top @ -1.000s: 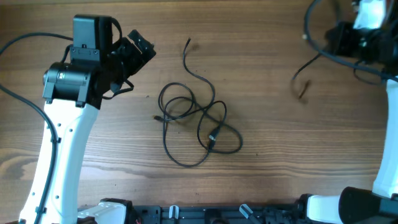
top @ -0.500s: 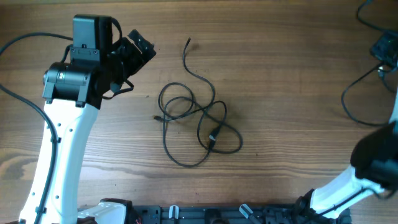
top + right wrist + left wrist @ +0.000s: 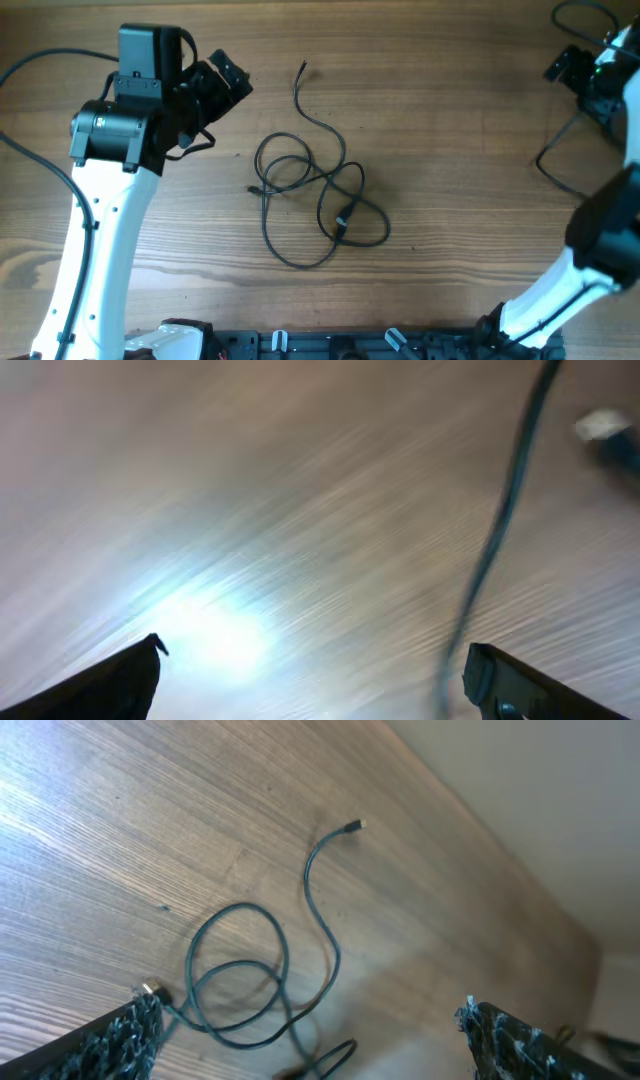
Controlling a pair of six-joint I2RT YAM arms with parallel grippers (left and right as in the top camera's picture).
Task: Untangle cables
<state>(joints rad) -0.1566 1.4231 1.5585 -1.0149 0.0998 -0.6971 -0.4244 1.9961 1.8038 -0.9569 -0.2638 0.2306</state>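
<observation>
I will next use my left gripper to grab the cable behind its plug on the near side of the tangle, so the plug end stays free and the cable can be untangled.
The cables (image 3: 310, 195) lie as a loose tangle of thin black loops at mid-table, one free end (image 3: 303, 68) pointing to the far side. In the left wrist view the same loops (image 3: 240, 970) and a plug end (image 3: 352, 824) lie ahead of my left gripper (image 3: 310, 1040), which is open and holds nothing. It hovers left of the tangle (image 3: 222, 85). Another thin black cord (image 3: 541, 160) curves on the table at the far right. My right gripper (image 3: 572, 68) stands open above it; in its blurred wrist view the cord (image 3: 500, 520) runs past the right finger (image 3: 500, 685).
The left arm's white body (image 3: 100, 230) and its thick black wire (image 3: 30, 160) fill the left side. The right arm (image 3: 600, 240) bends along the right edge. A dark rail (image 3: 330, 345) lines the near edge of the wooden table (image 3: 450, 250).
My right gripper has opened and let go of the cord it was carrying, after swinging it to the far right. The left arm and the middle tangle have not moved.
</observation>
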